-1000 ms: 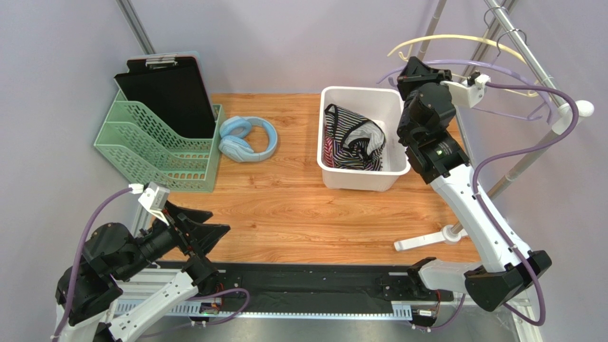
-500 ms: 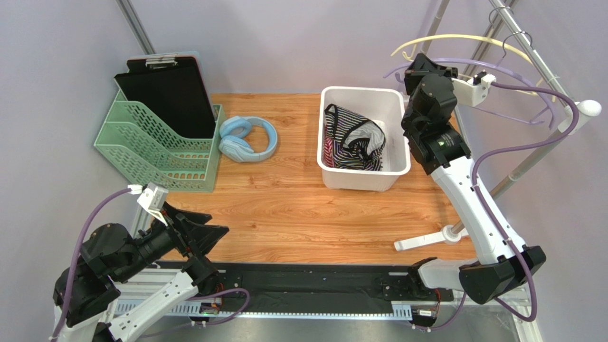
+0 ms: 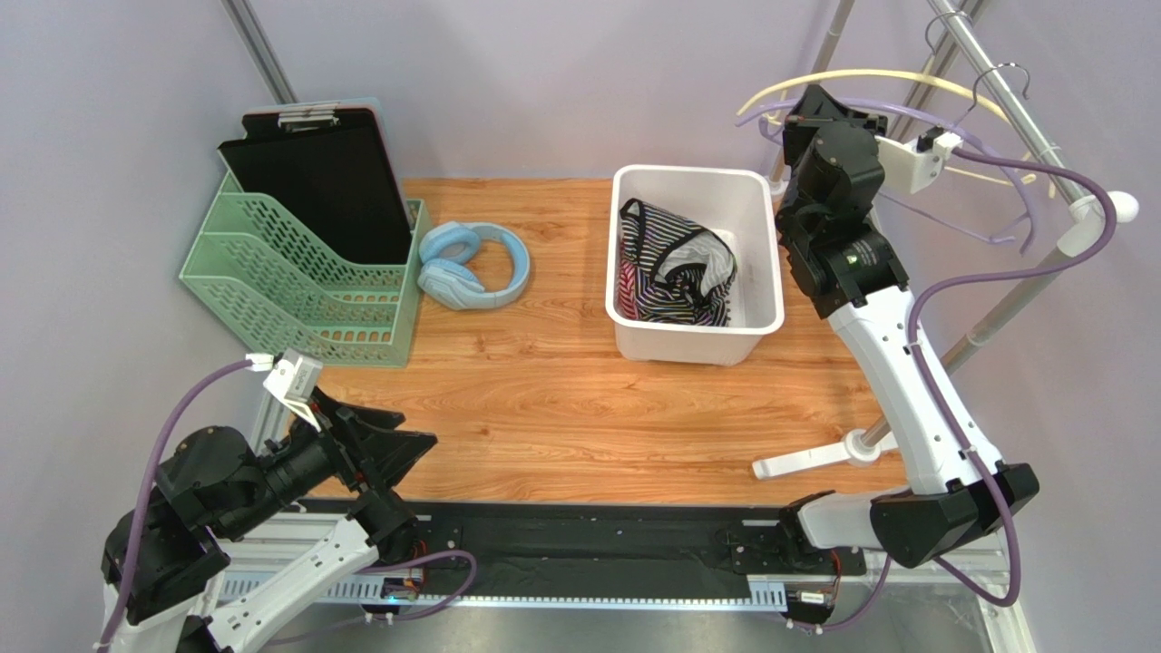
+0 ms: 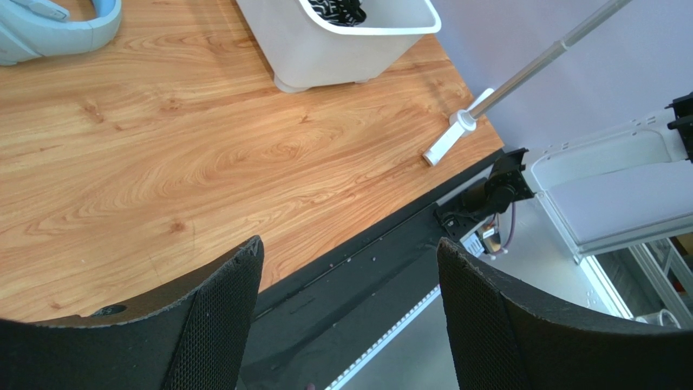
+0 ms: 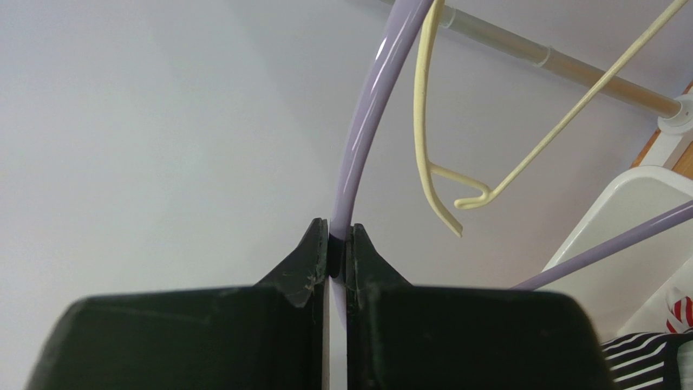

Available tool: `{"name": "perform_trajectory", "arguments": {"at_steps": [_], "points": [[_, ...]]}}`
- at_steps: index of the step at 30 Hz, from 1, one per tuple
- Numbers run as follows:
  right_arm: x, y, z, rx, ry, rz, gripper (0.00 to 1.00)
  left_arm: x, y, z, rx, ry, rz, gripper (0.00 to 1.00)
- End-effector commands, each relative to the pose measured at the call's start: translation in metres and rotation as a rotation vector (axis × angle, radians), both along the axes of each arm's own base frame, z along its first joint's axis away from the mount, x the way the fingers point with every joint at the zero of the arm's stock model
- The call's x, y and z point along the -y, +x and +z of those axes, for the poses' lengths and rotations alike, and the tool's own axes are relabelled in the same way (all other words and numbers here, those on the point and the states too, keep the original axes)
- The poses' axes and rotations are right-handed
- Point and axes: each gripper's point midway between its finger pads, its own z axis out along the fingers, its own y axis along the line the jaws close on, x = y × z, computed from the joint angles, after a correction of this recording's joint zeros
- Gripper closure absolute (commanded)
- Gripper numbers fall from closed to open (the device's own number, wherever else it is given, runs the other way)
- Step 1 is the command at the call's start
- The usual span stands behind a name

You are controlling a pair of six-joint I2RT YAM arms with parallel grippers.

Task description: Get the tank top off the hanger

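The purple hanger's hook reaches over the clothes bar [image 3: 1002, 85] and the hanger would remain hanging, so it is time to open my right gripper now.
The striped tank top [image 3: 675, 265] lies bundled in the white bin [image 3: 763, 316]; a corner of it also shows in the right wrist view [image 5: 651, 357]. My right gripper [image 3: 808, 116] is raised by the clothes rail and is shut on the purple hanger [image 5: 368, 122], whose arm runs up from between the fingertips [image 5: 339, 244]. The hanger [image 3: 1002, 204] is bare. A bare yellow hanger [image 3: 872, 76] hangs beside it on the rail [image 3: 1002, 85] and also shows in the right wrist view [image 5: 431, 154]. My left gripper [image 3: 395, 449] is open and empty, held well above the table's near left edge [image 4: 350, 260].
A green file rack [image 3: 293, 279] with a black clipboard [image 3: 320, 170] stands at the back left. Blue headphones [image 3: 473, 264] lie beside it. The rail stand's white foot [image 3: 818, 459] rests at the near right of the wooden table [image 3: 545, 395].
My right gripper has lifted the purple hanger up and toward the back right, closer to the rail. The left arm has not moved.
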Motion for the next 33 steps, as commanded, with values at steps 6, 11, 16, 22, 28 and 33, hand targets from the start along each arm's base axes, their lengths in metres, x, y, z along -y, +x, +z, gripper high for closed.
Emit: {"name": "perform_trajectory", "arguments": {"at_steps": [6, 11, 16, 22, 28, 33], "points": [[0.011, -0.01, 0.015, 0.066, 0.094, -0.031, 0.98, -0.008, 0.0, 0.005, 0.0, -0.019, 0.044, 0.17], [0.007, -0.009, 0.01, 0.051, 0.1, -0.007, 0.91, -0.008, -0.001, 0.001, -0.018, -0.017, 0.042, 0.18], [0.006, -0.009, 0.0, 0.035, 0.12, 0.004, 0.77, -0.008, -0.002, -0.002, -0.026, -0.024, 0.043, 0.18], [0.007, -0.016, -0.005, 0.007, 0.12, 0.006, 0.61, -0.009, -0.004, -0.004, -0.033, -0.027, 0.045, 0.18], [0.012, -0.034, -0.015, -0.068, 0.057, -0.018, 0.25, -0.006, -0.002, -0.008, -0.044, -0.027, 0.042, 0.18], [0.017, -0.051, -0.032, -0.139, 0.013, -0.049, 0.01, -0.002, 0.0, -0.011, -0.052, -0.031, 0.036, 0.18]]}}
